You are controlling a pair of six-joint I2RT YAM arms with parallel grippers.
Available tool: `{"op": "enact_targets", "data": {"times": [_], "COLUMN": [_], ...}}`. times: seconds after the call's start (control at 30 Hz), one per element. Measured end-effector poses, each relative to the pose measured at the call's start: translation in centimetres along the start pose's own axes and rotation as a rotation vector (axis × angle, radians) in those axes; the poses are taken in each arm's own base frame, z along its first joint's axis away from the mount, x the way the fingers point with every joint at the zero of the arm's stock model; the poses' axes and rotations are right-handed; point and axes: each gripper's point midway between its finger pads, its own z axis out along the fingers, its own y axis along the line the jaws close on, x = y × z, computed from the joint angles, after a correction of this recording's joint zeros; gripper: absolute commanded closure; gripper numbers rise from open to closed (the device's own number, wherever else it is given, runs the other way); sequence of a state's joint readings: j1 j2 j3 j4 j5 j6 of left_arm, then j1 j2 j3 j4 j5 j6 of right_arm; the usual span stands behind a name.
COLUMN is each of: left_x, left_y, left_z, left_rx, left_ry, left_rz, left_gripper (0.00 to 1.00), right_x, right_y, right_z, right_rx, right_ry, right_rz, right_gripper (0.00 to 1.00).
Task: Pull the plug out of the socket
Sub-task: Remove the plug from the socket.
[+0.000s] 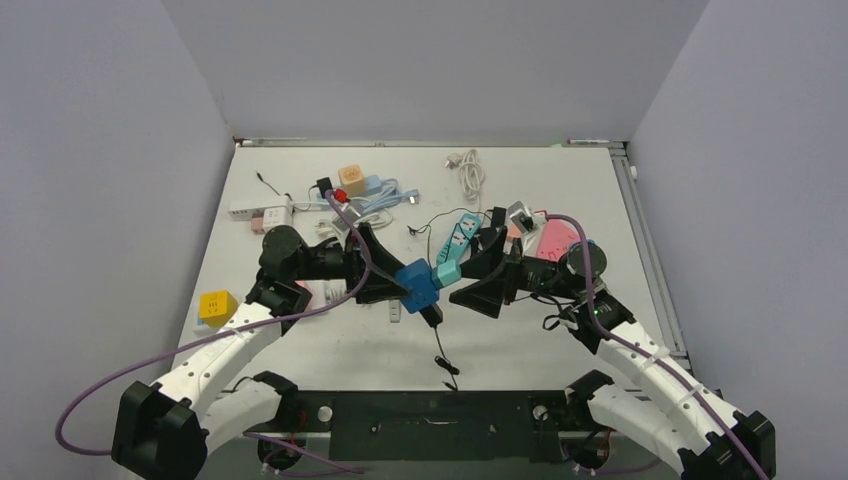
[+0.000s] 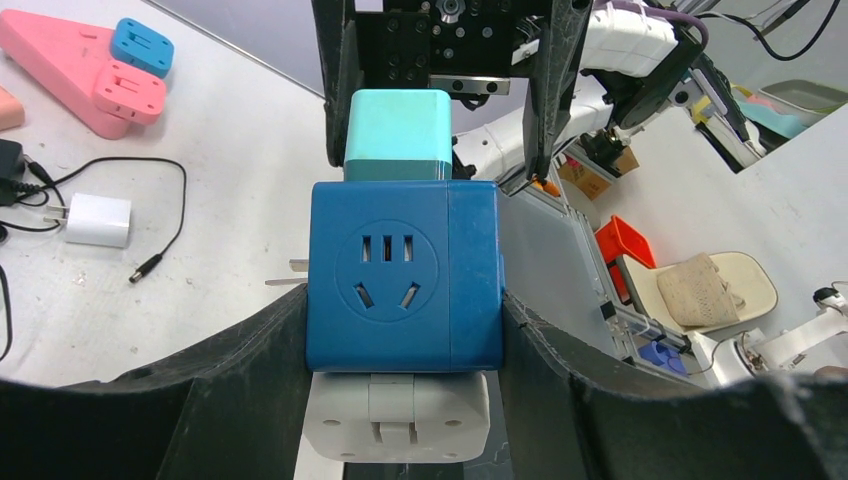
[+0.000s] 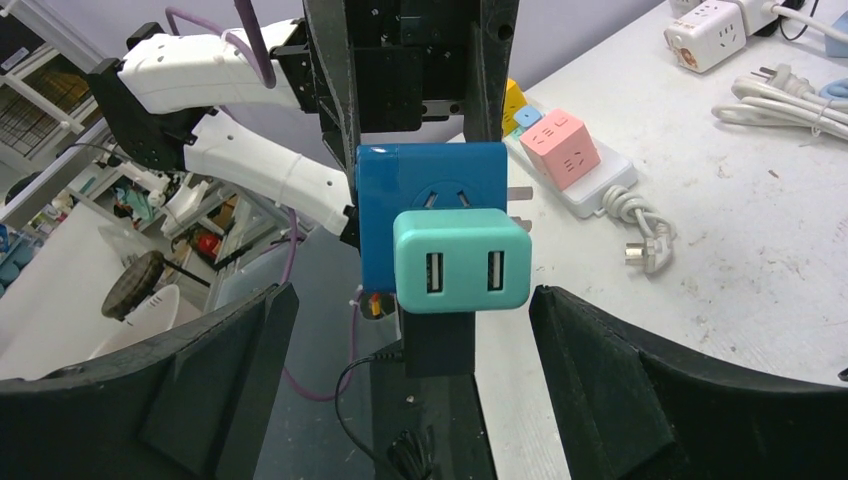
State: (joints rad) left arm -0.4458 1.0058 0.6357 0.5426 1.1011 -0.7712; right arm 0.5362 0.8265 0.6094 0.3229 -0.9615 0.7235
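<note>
The fingers reach past the teal plug's end, so it is now time for my right gripper to close on the teal plug.
My left gripper (image 1: pixel 400 285) is shut on a blue cube socket (image 1: pixel 417 285), held above the table. In the left wrist view (image 2: pixel 405 300) the fingers press both sides of the cube (image 2: pixel 405 275). A teal USB plug (image 1: pixel 446 272) sits in the cube's far face (image 2: pixel 398 135). My right gripper (image 1: pixel 462 280) is open, and its jaws stand wide apart on either side of the teal plug (image 3: pixel 460 260) without touching it (image 3: pixel 412 292). A black adapter (image 3: pixel 440 340) with a thin cord hangs under the cube. A white plug block (image 2: pixel 397 415) shows at the cube's near side.
A pink wedge-shaped strip (image 1: pixel 550 240) and a teal strip (image 1: pixel 457 232) lie behind the right gripper. White power strips (image 1: pixel 262 212), an orange cube (image 1: pixel 351 178) and a coiled white cable (image 1: pixel 470 170) lie at the back. A yellow cube (image 1: pixel 217 307) sits at the left.
</note>
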Motion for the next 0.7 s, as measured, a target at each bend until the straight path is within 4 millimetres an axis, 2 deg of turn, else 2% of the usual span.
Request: {"op": "enact_targets", "data": {"times": [0.23,0.47,0.7], "left_x": [0.61,0.81,0.83], "left_y": [-0.33,-0.44,-0.46], "left_z": [0.37,0.44,0.46], "left_rx": [0.027,0.034,0.035], "left_ry": [0.026,0.034,0.035], "left_rz": [-0.014,-0.017,-0.017], "left_gripper": [1.00,1.00,1.00], "right_x": [-0.75,-0.91,-0.60], "right_y": [0.20,0.50,0.33], "right_z": [0.40,0.46,0.43], "right_rx": [-0.025,-0.043,-0.041], "right_ry": [-0.023,-0.026,-0.023], "right_rz": [-0.010,-0.009,-0.003], "right_gripper": [0.13,0.24,0.43]}}
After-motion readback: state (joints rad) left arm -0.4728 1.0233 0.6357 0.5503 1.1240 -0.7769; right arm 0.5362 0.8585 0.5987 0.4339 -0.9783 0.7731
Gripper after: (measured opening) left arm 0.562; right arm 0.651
